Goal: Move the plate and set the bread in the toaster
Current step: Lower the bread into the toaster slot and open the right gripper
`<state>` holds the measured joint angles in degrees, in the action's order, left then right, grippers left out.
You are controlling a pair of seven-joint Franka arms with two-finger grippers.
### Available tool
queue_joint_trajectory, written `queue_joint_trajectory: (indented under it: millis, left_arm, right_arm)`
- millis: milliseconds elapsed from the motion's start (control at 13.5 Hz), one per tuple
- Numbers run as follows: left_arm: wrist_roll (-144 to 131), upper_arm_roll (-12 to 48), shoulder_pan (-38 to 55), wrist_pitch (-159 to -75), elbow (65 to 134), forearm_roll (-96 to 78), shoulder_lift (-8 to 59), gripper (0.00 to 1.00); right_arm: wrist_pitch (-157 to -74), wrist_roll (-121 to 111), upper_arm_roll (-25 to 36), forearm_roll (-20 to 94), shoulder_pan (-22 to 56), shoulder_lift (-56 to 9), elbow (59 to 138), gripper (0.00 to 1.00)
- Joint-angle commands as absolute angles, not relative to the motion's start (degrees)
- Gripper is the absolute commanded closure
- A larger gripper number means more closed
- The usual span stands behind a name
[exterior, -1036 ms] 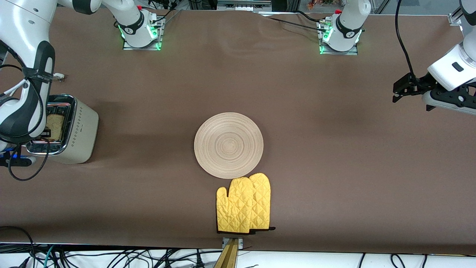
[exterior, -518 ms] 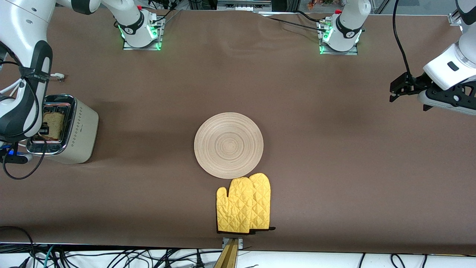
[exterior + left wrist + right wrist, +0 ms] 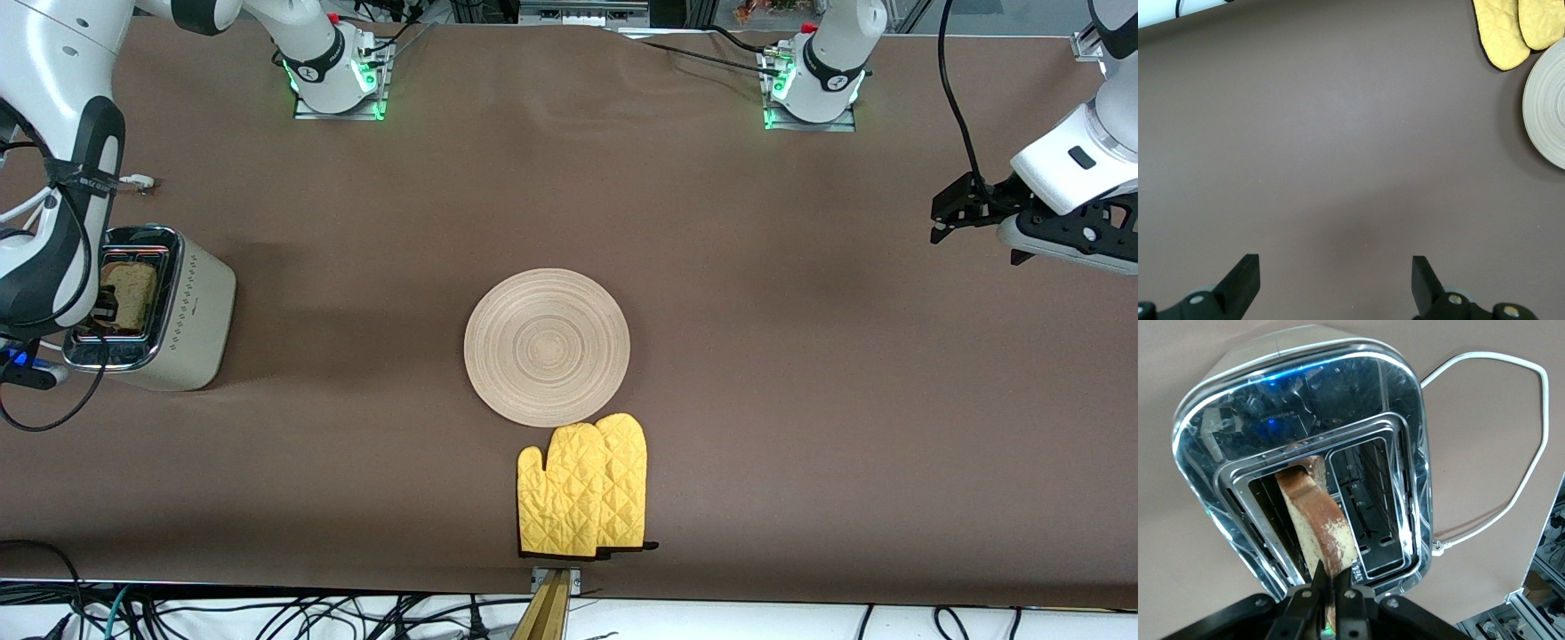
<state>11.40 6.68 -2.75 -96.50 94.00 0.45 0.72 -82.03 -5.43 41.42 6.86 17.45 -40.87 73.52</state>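
The bread's lower end sits inside the toaster slot and the bread would stay there, so it is time for my right gripper to open.
The cream-white toaster [image 3: 194, 311] stands at the right arm's end of the table. My right gripper [image 3: 1331, 577] hangs over its chrome top [image 3: 1305, 407], shut on the upper edge of the bread [image 3: 1318, 520]. The speckled slice [image 3: 129, 293] stands tilted, partly down in one slot, and the slot beside it is empty. In the front view the right arm covers most of that gripper. The round beige plate [image 3: 547, 347] lies in the middle of the table. My left gripper [image 3: 938, 222] waits open over bare cloth at the left arm's end, nothing between its fingers [image 3: 1245, 273].
Two yellow quilted oven mitts [image 3: 584, 489] lie touching the plate's edge nearest the front camera. A white cord [image 3: 1511, 453] loops on the cloth beside the toaster. The plate's edge [image 3: 1548, 110] and the mitts [image 3: 1511, 30] show in the left wrist view.
The right gripper has shifted the bread slightly toward the robots' bases over the toaster. The left gripper drew a little toward the table's middle, then stayed still.
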Motion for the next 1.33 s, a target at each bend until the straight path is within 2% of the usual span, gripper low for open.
queue_joint_trajectory:
  millis: [0, 222, 296, 370, 444, 518, 888, 1258]
  left_arm:
    - [11.8, 6.7, -3.1, -95.1, 91.9, 0.0, 1.7, 0.0]
    - [11.8, 6.7, -3.0, -95.1, 91.9, 0.0, 1.7, 0.0]
    - [11.8, 6.7, -2.9, -95.1, 91.9, 0.0, 1.7, 0.0]
    - [11.8, 6.7, -2.8, -95.1, 91.9, 0.0, 1.7, 0.0]
    - [11.8, 6.7, -2.8, -95.1, 91.9, 0.0, 1.7, 0.0]
    - [11.8, 6.7, -2.8, -95.1, 91.9, -0.1, 1.7, 0.0]
    - [11.7, 6.7, -2.8, -95.1, 91.9, -0.2, 1.7, 0.0]
    - [11.6, 6.7, -2.7, -95.1, 91.9, -0.1, 1.7, 0.0]
  right_arm:
    - [-81.4, -4.0, 42.3, 7.6, 18.1, -41.0, 74.1, 1.0]
    - [-82.2, -4.0, 42.2, 7.3, 18.0, -41.3, 74.2, 1.0]
    - [-82.2, -4.0, 42.2, 7.4, 18.0, -41.4, 74.2, 0.86]
    - [-82.2, -4.6, 42.2, 7.4, 17.9, -41.4, 74.2, 0.34]
    - [-82.3, -4.7, 42.2, 7.5, 17.9, -41.4, 74.1, 0.06]
    - [-82.2, -5.3, 42.3, 7.6, 17.8, -41.1, 73.9, 0.0]
    - [-81.7, -8.9, 42.6, 7.6, 18.0, -40.0, 70.7, 0.0]
    - [-81.5, -11.3, 40.8, 8.5, 18.2, -34.3, 69.4, 0.0]
